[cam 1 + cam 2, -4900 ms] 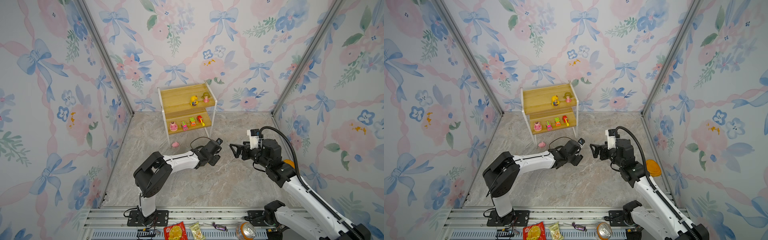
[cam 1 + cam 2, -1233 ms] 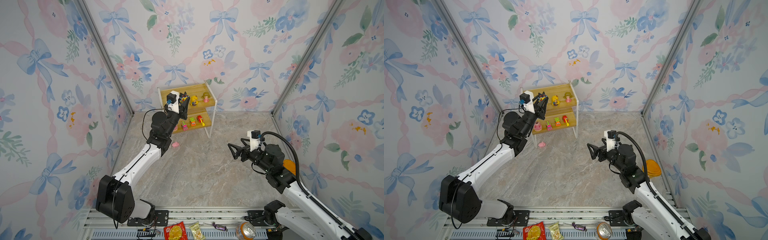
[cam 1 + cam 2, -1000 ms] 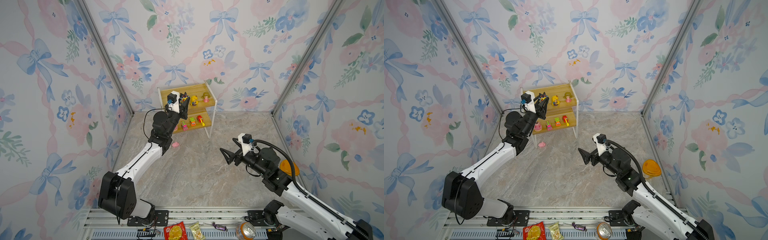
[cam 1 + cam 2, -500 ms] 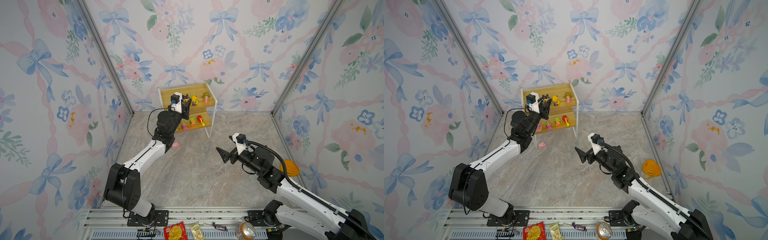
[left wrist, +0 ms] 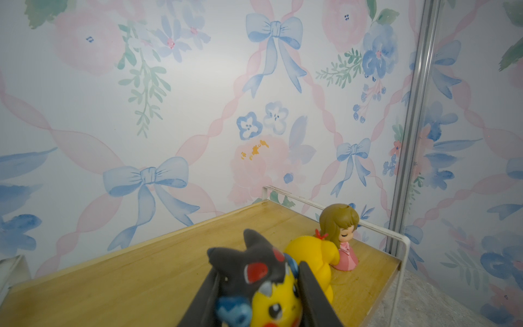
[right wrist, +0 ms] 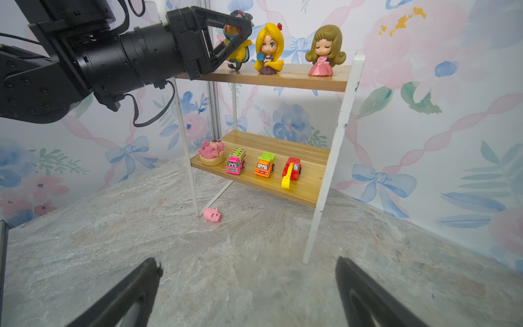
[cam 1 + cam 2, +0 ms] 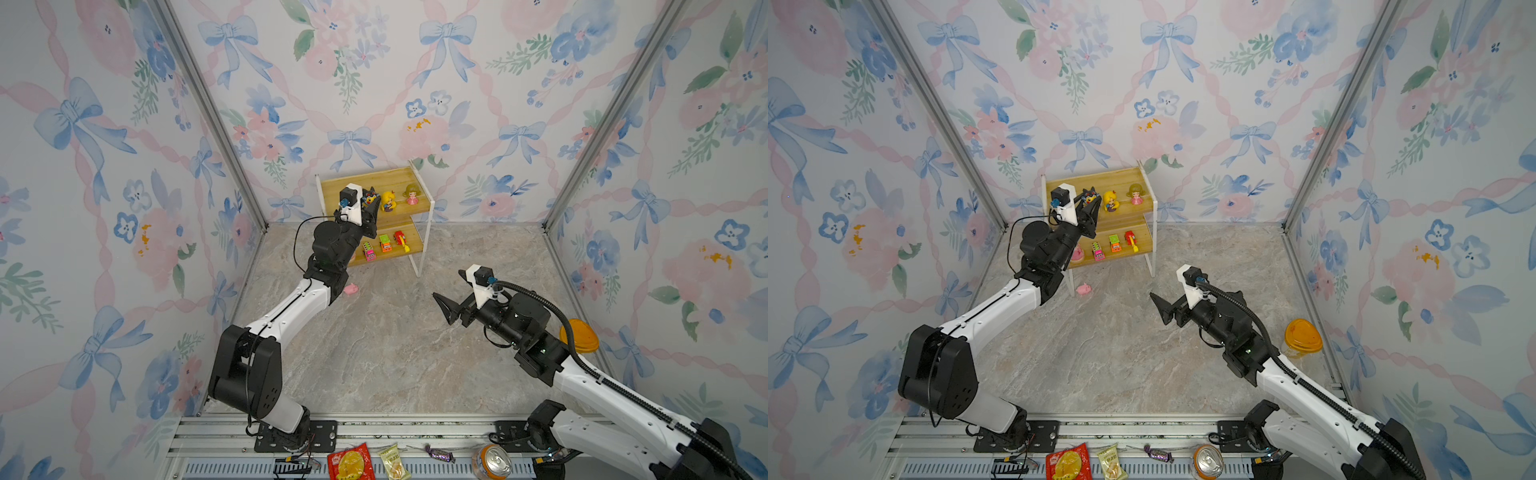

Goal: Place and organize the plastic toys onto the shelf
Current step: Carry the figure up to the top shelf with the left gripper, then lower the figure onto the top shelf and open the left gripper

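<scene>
My left gripper is ready to open now. The black-yellow figure (image 7: 368, 198) (image 5: 254, 266) is level with the yellow-haired figure and inside the edge of the shelf's top board, so it would stand if I let go.
The shelf (image 7: 399, 178) (image 7: 1059, 185) stands at the back wall. My left gripper (image 7: 371, 200) (image 7: 1090, 200) (image 5: 259, 280) is shut on the black-yellow figure (image 5: 254, 266) (image 6: 236, 36) at the top board, just left of the yellow-haired figure (image 7: 388, 200) (image 6: 268, 48) and the pink-dress doll (image 7: 412, 194) (image 6: 324, 51). On the lower board stand a round pink figure (image 6: 210, 154) and pink (image 6: 235, 165), green-orange (image 6: 265, 165) and red (image 6: 292, 170) cars. A pink pig (image 7: 351, 289) (image 6: 212, 215) lies on the floor by the shelf's front left leg. My right gripper (image 7: 448, 284) (image 6: 246, 263) hangs open and empty, facing the shelf.
An orange-lidded jar (image 7: 578, 334) (image 7: 1303, 336) stands by the right wall behind my right arm. Snack packets (image 7: 350, 461), a wrapped candy (image 7: 438, 454) and a drink can (image 7: 491, 459) lie on the front rail. Floral walls close in three sides.
My left gripper has held the black-yellow figure and edged right along the top board. My right arm has swung left and forward, towards the shelf.
</scene>
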Motion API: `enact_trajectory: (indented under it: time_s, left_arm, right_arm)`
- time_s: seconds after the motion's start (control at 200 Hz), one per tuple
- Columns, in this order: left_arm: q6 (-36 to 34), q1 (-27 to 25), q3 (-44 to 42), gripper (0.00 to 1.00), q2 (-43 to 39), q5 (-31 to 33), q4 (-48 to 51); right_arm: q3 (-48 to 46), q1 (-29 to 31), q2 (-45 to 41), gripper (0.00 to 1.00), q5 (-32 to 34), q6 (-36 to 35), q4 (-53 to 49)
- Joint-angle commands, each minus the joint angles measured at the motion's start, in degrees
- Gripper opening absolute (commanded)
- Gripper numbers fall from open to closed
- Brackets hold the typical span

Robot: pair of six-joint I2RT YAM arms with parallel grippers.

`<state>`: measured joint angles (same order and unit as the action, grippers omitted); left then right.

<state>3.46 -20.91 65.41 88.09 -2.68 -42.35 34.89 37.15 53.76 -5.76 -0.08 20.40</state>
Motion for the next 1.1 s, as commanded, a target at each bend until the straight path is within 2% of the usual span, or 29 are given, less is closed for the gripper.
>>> enact_trajectory:
  time_s: [0.0,0.745,0.975,1.095]
  left_arm:
    - [-1.0,0.5,1.6,0.37,0.9,-0.9,-1.9]
    - [-1.1,0.8,1.7,0.48,1.4,-0.8,-1.9]
    - [-1.3,0.8,2.2,0.65,1.3,-1.1,-1.9]
    - [-1.5,0.8,2.3,0.71,0.9,-1.6,-1.9]
  right_arm:
    - [1.2,-0.6,0.3,0.99,-0.8,1.0,1.7]
    - [1.5,-2.1,1.0,0.98,-2.5,2.9,1.9]
    - [1.7,-2.2,1.2,0.99,-3.0,3.2,1.7]
    - [1.9,-2.2,1.4,0.99,-3.3,3.3,1.6]
